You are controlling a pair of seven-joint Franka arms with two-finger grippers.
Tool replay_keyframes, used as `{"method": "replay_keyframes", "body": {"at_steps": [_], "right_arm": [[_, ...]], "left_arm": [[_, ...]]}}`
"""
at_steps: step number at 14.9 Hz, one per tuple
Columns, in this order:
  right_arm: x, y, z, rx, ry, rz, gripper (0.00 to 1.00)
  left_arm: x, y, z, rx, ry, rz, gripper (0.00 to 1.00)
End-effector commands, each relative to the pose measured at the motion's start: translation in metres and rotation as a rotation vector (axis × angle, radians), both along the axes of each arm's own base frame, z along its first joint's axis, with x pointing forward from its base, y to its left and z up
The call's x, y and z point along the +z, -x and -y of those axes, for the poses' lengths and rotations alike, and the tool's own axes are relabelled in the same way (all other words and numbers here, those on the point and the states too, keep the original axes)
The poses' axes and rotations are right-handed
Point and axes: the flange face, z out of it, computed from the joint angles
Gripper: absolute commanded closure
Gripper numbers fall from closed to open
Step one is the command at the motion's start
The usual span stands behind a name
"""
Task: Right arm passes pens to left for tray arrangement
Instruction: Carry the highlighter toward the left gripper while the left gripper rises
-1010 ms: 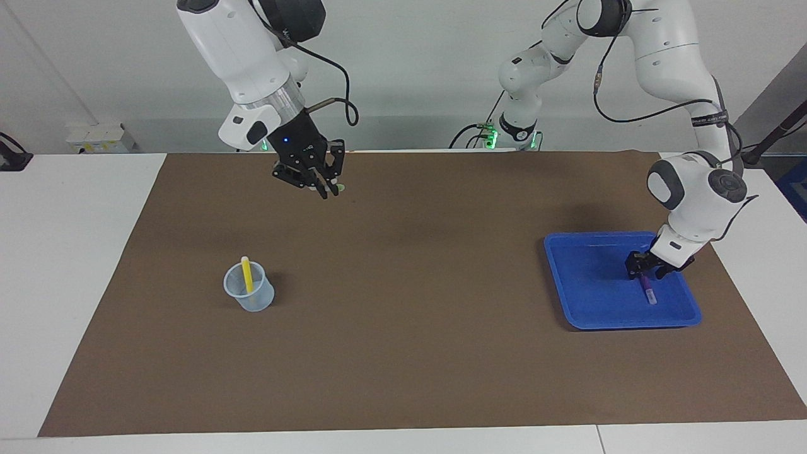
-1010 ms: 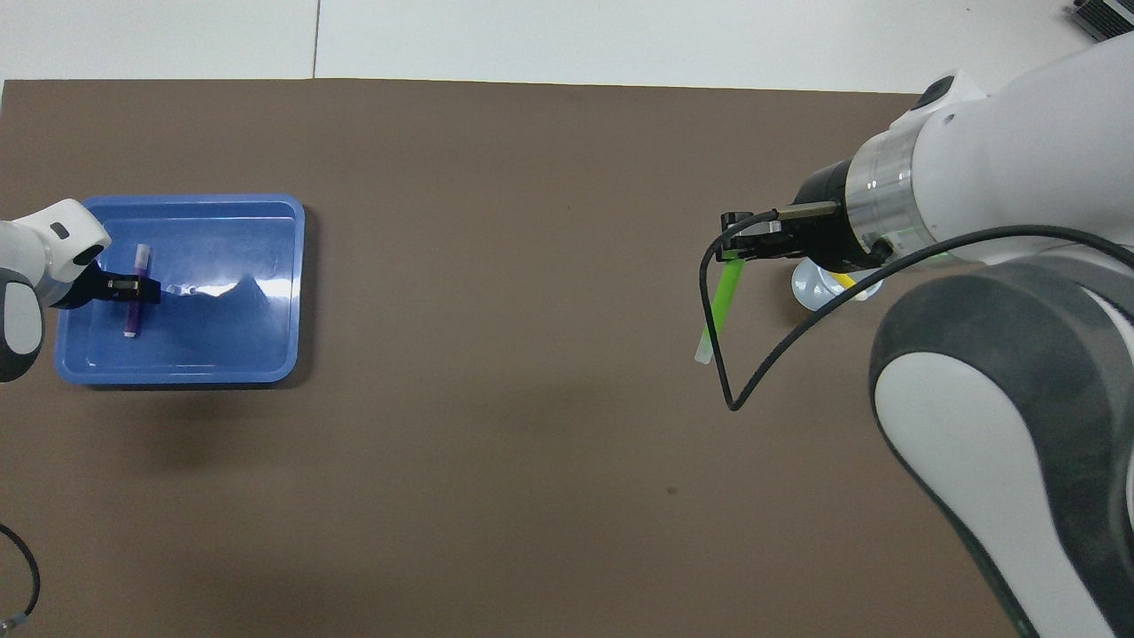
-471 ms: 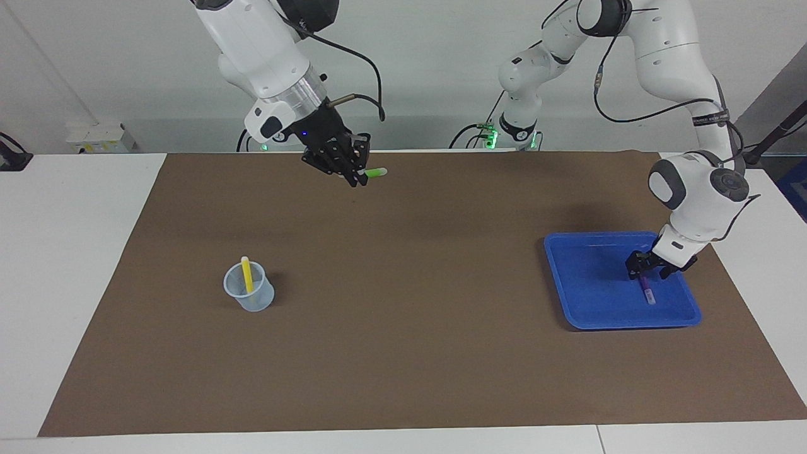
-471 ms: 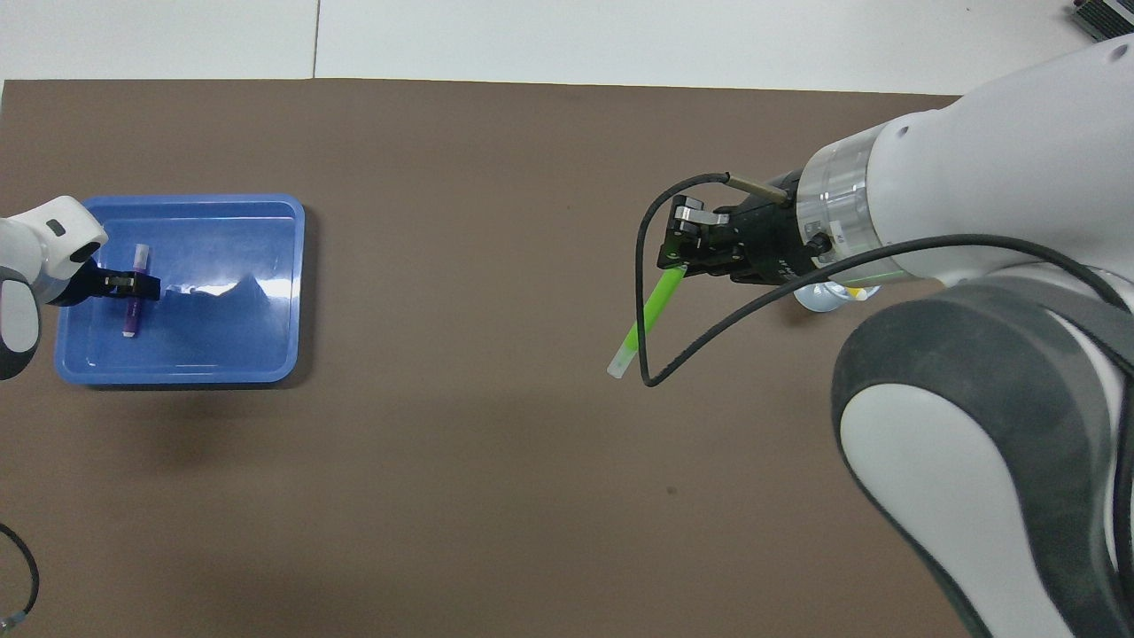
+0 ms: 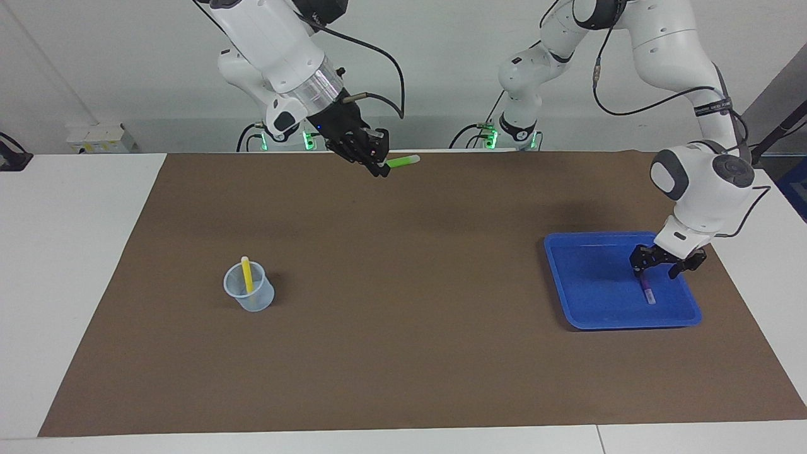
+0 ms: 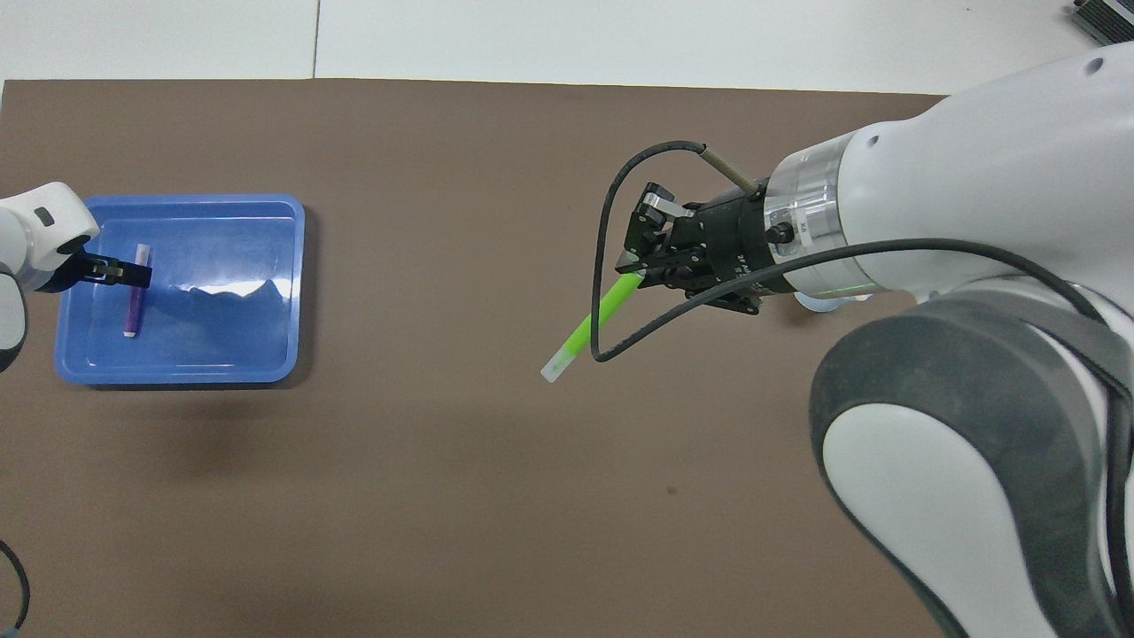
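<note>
My left gripper grabs the bright green pen by its loose pale end next, since my right gripper's fingers already cover the pen's opposite end.
My right gripper is shut on one end of the bright green pen and holds it up over the brown mat; the pen's pale end points toward the left arm's end. The overhead view shows this gripper and the pen too. The purple pen lies flat in the blue tray. My left gripper hovers just over it, open and empty. The overhead view also shows the left gripper, purple pen and tray. The yellow pen stands in the cup.
A small translucent cup stands on the mat toward the right arm's end; in the overhead view my right arm hides most of it. A brown mat covers the table between cup and tray.
My right gripper has carried the green pen up and toward the left arm's end, tilting it level. My left gripper has lifted a little off the purple pen, which stays in the tray.
</note>
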Motion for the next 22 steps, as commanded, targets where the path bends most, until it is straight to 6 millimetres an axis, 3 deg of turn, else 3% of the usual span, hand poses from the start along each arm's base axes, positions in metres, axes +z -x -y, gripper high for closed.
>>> {"method": "replay_keyframes", "body": {"at_steps": [1, 4, 7, 9, 13, 16, 20, 22], "right_arm": [[0.006, 0.007, -0.011, -0.067, -0.057, -0.045, 1.00], [0.005, 0.010, -0.016, -0.100, -0.063, -0.075, 1.00], [0.004, 0.012, -0.017, -0.108, -0.068, -0.085, 1.00], [0.004, 0.017, -0.026, -0.106, -0.072, -0.095, 1.00], [0.001, 0.024, -0.042, -0.173, -0.095, -0.089, 1.00], [0.001, 0.027, -0.042, -0.183, -0.095, -0.089, 1.00], [0.001, 0.027, -0.042, -0.181, -0.094, -0.090, 1.00], [0.000, 0.027, -0.042, -0.180, -0.095, -0.091, 1.00]], "left_arm": [[0.020, 0.012, 0.011, -0.047, -0.033, -0.052, 0.11], [0.034, 0.018, 0.037, -0.053, -0.025, -0.104, 0.07], [0.045, 0.028, 0.051, 0.111, 0.174, -0.176, 0.08], [0.057, 0.034, 0.066, 0.200, 0.212, -0.201, 0.02], [0.095, 0.049, 0.131, 0.367, 0.288, -0.255, 0.02], [0.111, 0.057, 0.172, 0.546, 0.329, -0.306, 0.02], [0.129, 0.065, 0.217, 0.748, 0.434, -0.362, 0.01], [0.141, 0.069, 0.238, 0.932, 0.508, -0.420, 0.01]]}}
